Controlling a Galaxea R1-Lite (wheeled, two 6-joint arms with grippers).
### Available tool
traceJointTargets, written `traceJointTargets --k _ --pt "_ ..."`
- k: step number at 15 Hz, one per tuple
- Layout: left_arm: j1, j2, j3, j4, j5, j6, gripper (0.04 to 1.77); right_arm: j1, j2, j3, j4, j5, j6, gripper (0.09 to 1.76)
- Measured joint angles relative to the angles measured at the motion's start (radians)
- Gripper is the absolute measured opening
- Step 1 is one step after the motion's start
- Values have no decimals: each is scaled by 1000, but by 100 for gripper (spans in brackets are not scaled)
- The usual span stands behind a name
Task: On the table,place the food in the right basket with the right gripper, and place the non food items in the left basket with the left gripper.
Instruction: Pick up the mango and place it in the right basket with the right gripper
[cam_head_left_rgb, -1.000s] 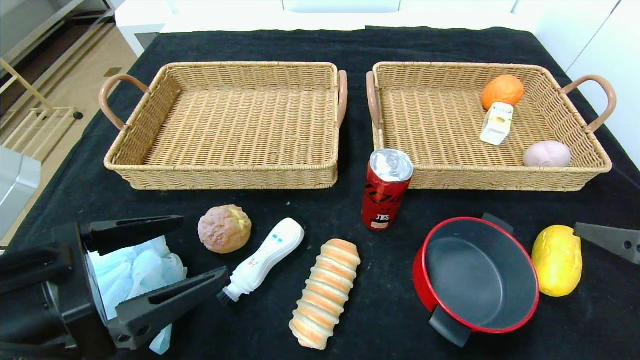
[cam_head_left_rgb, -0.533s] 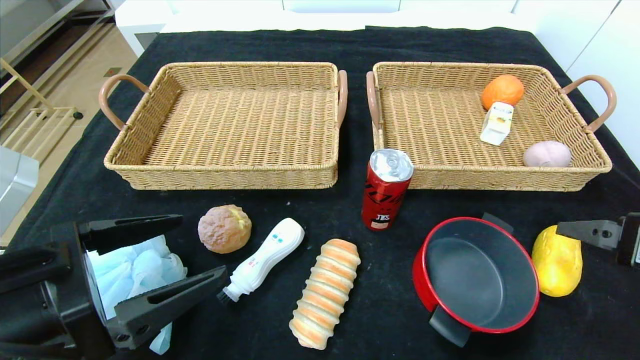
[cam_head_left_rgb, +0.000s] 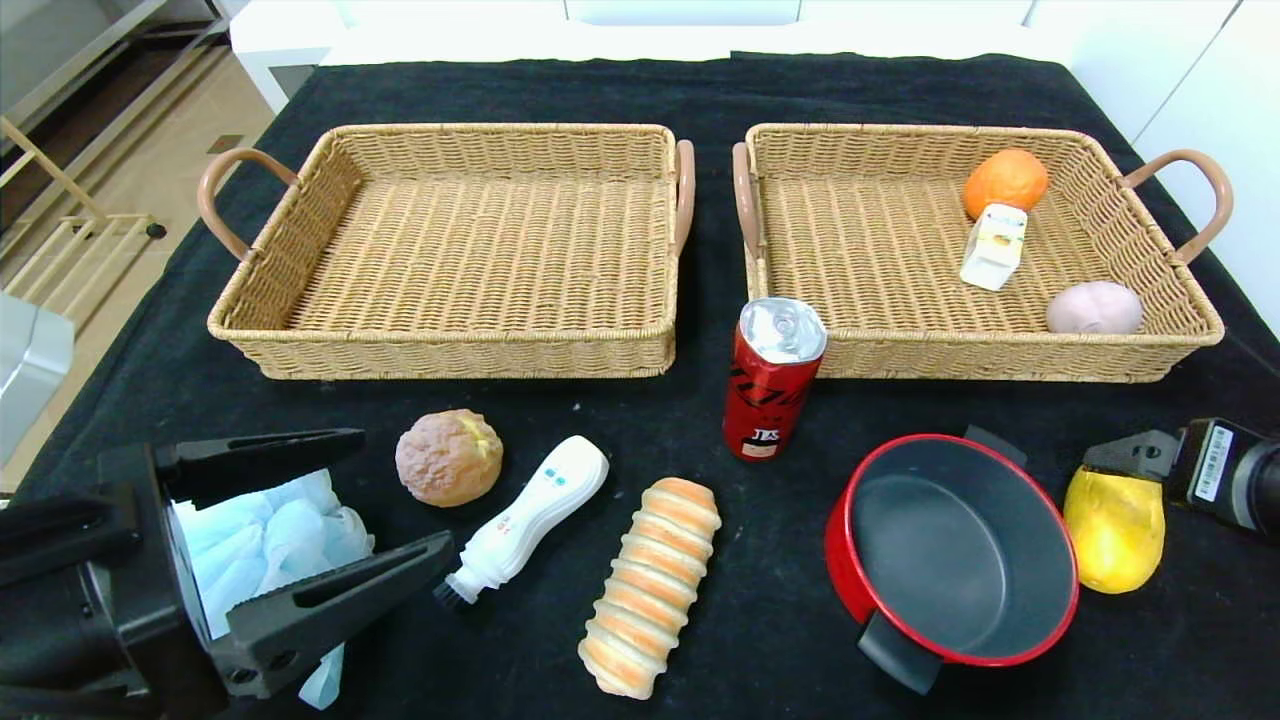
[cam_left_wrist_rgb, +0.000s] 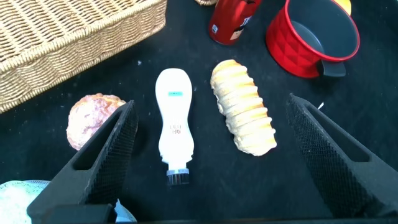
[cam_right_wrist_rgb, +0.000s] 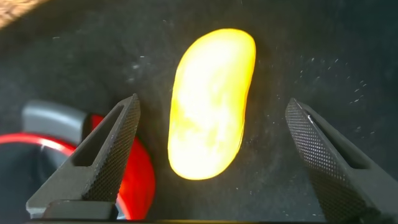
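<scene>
My right gripper lowers next before it closes on the yellow fruit, since bare black cloth shows between the gripper's fingers and the fruit below. It is too early to close.
My right gripper (cam_head_left_rgb: 1135, 470) hangs open over the yellow fruit (cam_head_left_rgb: 1113, 525) at the table's right edge. In the right wrist view the yellow fruit (cam_right_wrist_rgb: 210, 102) lies between the open right gripper (cam_right_wrist_rgb: 212, 102) fingers, untouched. The left gripper (cam_head_left_rgb: 410, 491) is open at the front left, above a pale blue bath puff (cam_head_left_rgb: 265, 540). Ahead of the left gripper (cam_left_wrist_rgb: 211, 106) lie a white brush bottle (cam_left_wrist_rgb: 173, 124) and a striped bread roll (cam_left_wrist_rgb: 244, 106). The left basket (cam_head_left_rgb: 450, 350) holds nothing. The right basket (cam_head_left_rgb: 1000, 355) holds an orange (cam_head_left_rgb: 1005, 180), a small carton (cam_head_left_rgb: 994, 247) and a pink bun (cam_head_left_rgb: 1093, 308).
A round brown bun (cam_head_left_rgb: 449, 457) lies near the left gripper. A red can (cam_head_left_rgb: 772, 380) stands in front of the right basket. A red pot (cam_head_left_rgb: 950, 545) sits just left of the yellow fruit. The table's edges are close on both sides.
The right gripper has come in from the right edge and now stands over the yellow fruit. The left gripper has not moved.
</scene>
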Motion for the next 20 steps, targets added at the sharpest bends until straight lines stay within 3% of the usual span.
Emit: traceJointTargets --k 17,18,20 --pt "0 -17 3 0 15 19 172 -2 117 13 -22 36 69 171" --pt "0 -18 4 0 15 19 172 -2 118 14 -22 37 69 168" --pt "0 -20 4 0 15 19 172 -4 124 15 -23 37 70 132"
